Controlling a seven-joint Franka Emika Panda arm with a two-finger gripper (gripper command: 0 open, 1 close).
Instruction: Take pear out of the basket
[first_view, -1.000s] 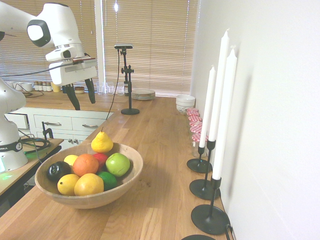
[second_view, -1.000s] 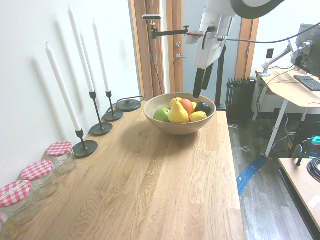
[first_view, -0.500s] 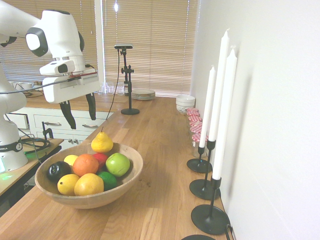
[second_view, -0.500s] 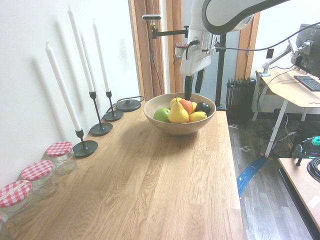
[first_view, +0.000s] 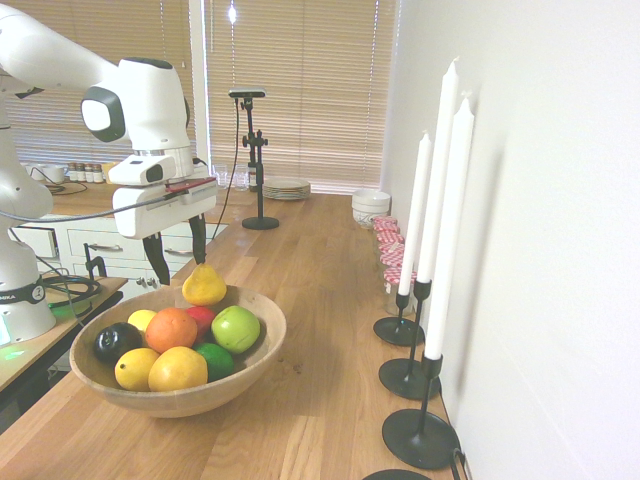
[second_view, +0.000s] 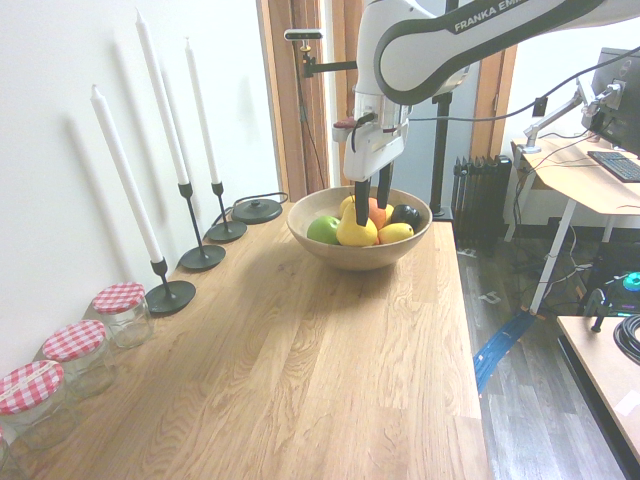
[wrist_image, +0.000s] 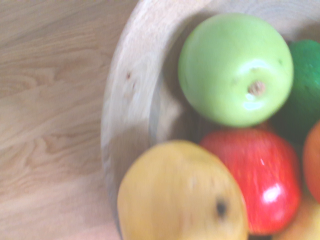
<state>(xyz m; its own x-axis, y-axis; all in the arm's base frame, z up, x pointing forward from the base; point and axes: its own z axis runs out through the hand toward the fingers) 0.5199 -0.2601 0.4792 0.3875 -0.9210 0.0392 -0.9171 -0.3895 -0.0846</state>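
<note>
My gripper needs to go about 4 cm outward, toward the pear, and about 3 cm lower first and then close on the pear, because my dark fingers are above the yellow pear's round body (first_view: 204, 289), at the height of its stem.
The yellow pear (first_view: 204, 287) stands upright at the far rim of the wooden basket (first_view: 240, 372), among other fruit. My gripper (first_view: 180, 269) hangs open just over it, its dark fingertips (first_view: 159, 274) down at the height of the pear's neck and stem. From the other side, the pear (second_view: 355, 229) is at the near edge of the basket (second_view: 365, 257), and the gripper (second_view: 372, 206) is above it with one finger in front of it, holding nothing. In the wrist view the pear (wrist_image: 180, 196) fills the lower middle, next to the basket's rim (wrist_image: 125, 100).
A green apple (first_view: 236, 327), an orange (first_view: 171, 329), lemons (first_view: 178, 369), a lime and a dark fruit (first_view: 116, 341) share the bowl. Three tall white candles in black holders (first_view: 420, 437) line the wall. Red-lidded jars (second_view: 122, 313) stand further along.
The arm has come down and across toward the basket. The open gripper went from high beside the bowl to just over the pear. The fruit has not moved.
</note>
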